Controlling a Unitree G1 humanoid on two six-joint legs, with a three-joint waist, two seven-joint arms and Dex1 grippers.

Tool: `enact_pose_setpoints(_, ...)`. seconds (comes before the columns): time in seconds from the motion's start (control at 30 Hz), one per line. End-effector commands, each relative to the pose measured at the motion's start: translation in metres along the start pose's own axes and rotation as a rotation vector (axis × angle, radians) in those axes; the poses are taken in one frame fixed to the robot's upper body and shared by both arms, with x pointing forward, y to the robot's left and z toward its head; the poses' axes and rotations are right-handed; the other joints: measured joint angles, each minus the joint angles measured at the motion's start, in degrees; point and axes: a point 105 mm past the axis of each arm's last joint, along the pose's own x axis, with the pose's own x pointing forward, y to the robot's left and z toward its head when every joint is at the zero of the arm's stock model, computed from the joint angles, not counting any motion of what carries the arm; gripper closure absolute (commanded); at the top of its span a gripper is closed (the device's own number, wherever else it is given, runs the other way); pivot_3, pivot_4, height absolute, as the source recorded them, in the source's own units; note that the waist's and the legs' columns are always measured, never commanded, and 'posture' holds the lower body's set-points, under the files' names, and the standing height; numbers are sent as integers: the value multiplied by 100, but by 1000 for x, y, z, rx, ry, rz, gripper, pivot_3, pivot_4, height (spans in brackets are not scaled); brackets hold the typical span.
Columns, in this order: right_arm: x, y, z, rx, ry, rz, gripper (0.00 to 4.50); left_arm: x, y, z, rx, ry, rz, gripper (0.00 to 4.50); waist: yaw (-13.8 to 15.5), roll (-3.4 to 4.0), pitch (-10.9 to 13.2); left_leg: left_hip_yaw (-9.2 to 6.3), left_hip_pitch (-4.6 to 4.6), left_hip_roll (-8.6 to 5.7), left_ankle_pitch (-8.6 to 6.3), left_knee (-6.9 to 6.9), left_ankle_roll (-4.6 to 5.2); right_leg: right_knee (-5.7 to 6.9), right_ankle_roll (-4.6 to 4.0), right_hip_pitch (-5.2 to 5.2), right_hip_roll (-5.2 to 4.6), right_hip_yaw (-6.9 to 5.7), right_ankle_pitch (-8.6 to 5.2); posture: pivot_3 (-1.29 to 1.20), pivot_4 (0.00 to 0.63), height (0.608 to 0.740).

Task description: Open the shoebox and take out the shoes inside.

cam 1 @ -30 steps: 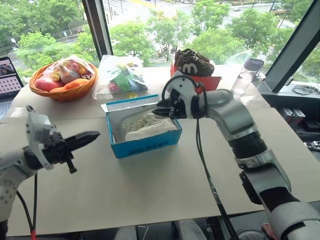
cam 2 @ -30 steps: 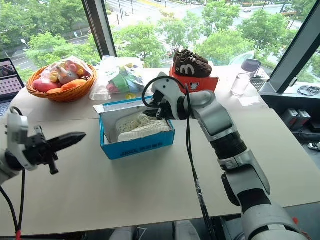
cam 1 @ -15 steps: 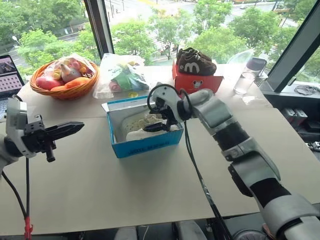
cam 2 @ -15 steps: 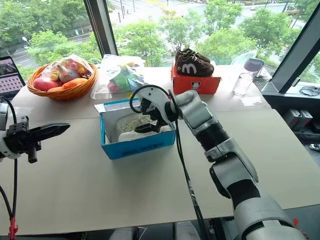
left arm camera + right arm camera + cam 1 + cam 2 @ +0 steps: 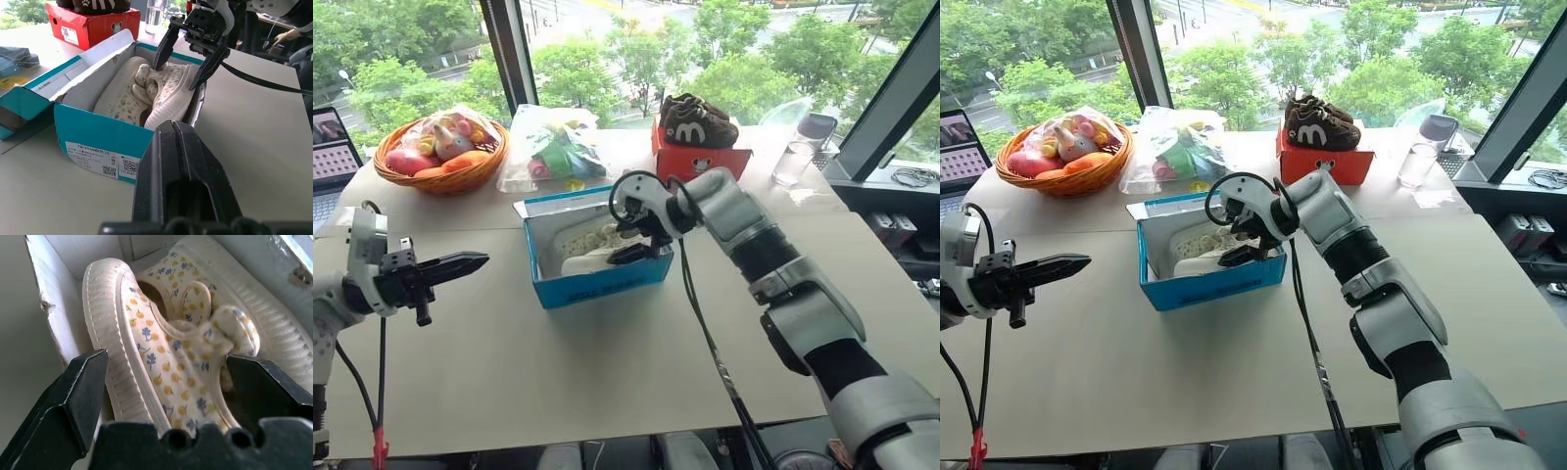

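Note:
The right gripper grabs the nearer shoe by its ribbed sole (image 5: 105, 333) next, to take the shoe out of the shoebox (image 5: 54, 303).
The blue shoebox (image 5: 599, 285) stands open mid-table with its lid flap (image 5: 558, 203) folded back. Inside lie the shoes (image 5: 146, 333), cream with a small flower print and white ribbed soles, side by side (image 5: 146, 93). My right gripper (image 5: 626, 235) reaches down into the box from its right end, open, with one finger on each side of the nearer shoe (image 5: 168, 95). Whether the fingers touch the shoe I cannot tell. My left gripper (image 5: 470, 261) hangs shut and empty over the table left of the box, pointing toward it.
Behind the shoebox stands a red box (image 5: 700, 160) with dark brown shoes (image 5: 695, 119) on top. A fruit basket (image 5: 440, 162), a plastic bag (image 5: 553, 147) and a glass (image 5: 791, 162) line the back, and a laptop (image 5: 328, 147) sits at the left edge.
My right gripper opened wide and sank into the box, around the nearer shoe. My left gripper drew back a little to the left, still shut.

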Motion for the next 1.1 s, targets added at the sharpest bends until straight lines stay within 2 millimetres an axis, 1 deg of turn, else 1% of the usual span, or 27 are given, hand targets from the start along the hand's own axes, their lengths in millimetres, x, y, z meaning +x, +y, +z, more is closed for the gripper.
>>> enact_pose_setpoints(0.03,-1,5,-1,-169,102,32,41,2,1,8,41,-17,0,4500,-13,0,0,0,1,0,0,-1,0,0,0,0,0,0,0,0,150,740)
enact_pose_setpoints(0.17,19,16,-15,-221,170,84,41,4,5,9,51,-19,7,4500,-26,-2,-1,-2,5,1,0,0,0,4,0,3,1,-1,0,0,150,740)
enact_pose_setpoints(0.27,34,15,-26,-244,216,68,41,6,7,10,60,-23,14,4500,-37,-12,-8,-1,25,1,0,4,0,6,0,20,1,-1,0,0,150,740)
enact_pose_setpoints(0.37,45,13,-35,-261,248,54,41,8,9,11,68,-29,20,4500,-93,-20,-14,4,99,5,0,1,-1,3,0,87,5,-1,-1,0,150,740)
enact_pose_setpoints(0.43,48,10,-39,-254,258,39,41,9,10,12,72,-30,23,4500,-133,-29,-26,6,145,6,-1,-4,-1,6,-9,119,5,0,-3,0,150,740)
enact_pose_setpoints(0.47,48,7,-40,-246,258,29,41,9,10,13,74,-30,26,4500,-154,-29,-26,2,167,6,-1,-6,-1,7,-42,136,6,0,-21,0,150,740)
enact_pose_setpoints(0.53,48,3,-40,-238,256,11,41,8,12,13,82,-31,42,4500,-199,-28,-25,-4,217,8,-2,-8,-2,6,-52,186,8,-1,-27,0,150,740)
enact_pose_setpoints(0.57,48,1,-40,-235,254,7,541,8,13,14,84,-33,48,4500,-205,-29,-27,-4,239,8,-2,-10,-3,4,-58,204,8,0,-31,0,150,740)
enact_pose_setpoints(0.6,48,0,-40,-236,253,4,731,8,13,14,85,-34,51,4500,-206,-33,-31,-4,246,8,-3,-13,-3,4,-61,209,7,1,-33,0,150,740)
enact_pose_setpoints(0.73,48,-1,-41,-239,257,12,2158,8,13,15,90,-35,57,4500,-202,-39,-35,-7,244,7,-2,-14,-3,2,-64,208,7,1,-35,0,150,740)
enact_pose_setpoints(0.87,51,3,-42,-232,251,38,3454,8,14,14,93,-34,65,4500,-194,-40,-36,-10,228,6,-2,-17,-3,2,-63,198,7,0,-35,0,150,740)
enact_pose_setpoints(1.1,55,6,-43,-193,240,62,3454,10,15,14,92,-35,74,4500,-198,-39,-35,-11,229,6,-2,-17,-3,2,-63,199,8,0,-36,0,150,740)
